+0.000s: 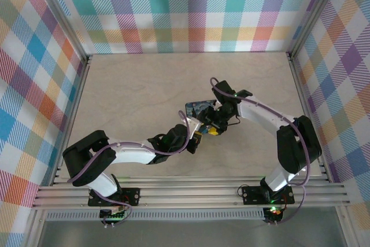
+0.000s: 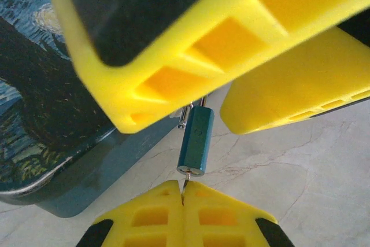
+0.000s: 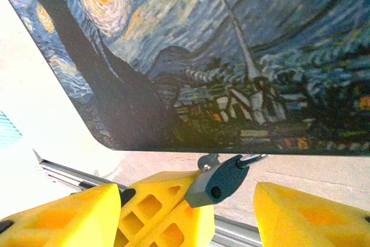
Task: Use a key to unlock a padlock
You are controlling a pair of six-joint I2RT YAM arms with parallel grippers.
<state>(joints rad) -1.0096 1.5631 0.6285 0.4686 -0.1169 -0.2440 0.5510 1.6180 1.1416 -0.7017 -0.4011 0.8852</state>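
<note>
My right gripper should lower about 3 cm and move back about 3 cm toward its base before closing on the padlock: my fingers reach only the shackle end.
The tiny bluish-grey padlock (image 2: 196, 138) hangs by its silvery shackle (image 3: 253, 158) at the edge of the blue starry-night tin (image 3: 231, 56). My left gripper (image 2: 184, 194) is shut on the thin key (image 2: 185, 184), whose tip sits in the keyhole at the lock's lower end. The right gripper (image 3: 185, 203) is open, its yellow fingers (image 3: 63, 218) standing on either side of the padlock (image 3: 218, 182) without touching it. From above, both grippers meet by the tin (image 1: 195, 108), the left gripper (image 1: 196, 138) just below the right gripper (image 1: 211, 126).
Pale marbled tabletop (image 2: 300, 172) lies under the lock. A metal rail (image 1: 191, 192) runs along the near edge, and plaid walls (image 1: 191, 10) close in the table at the back and sides.
</note>
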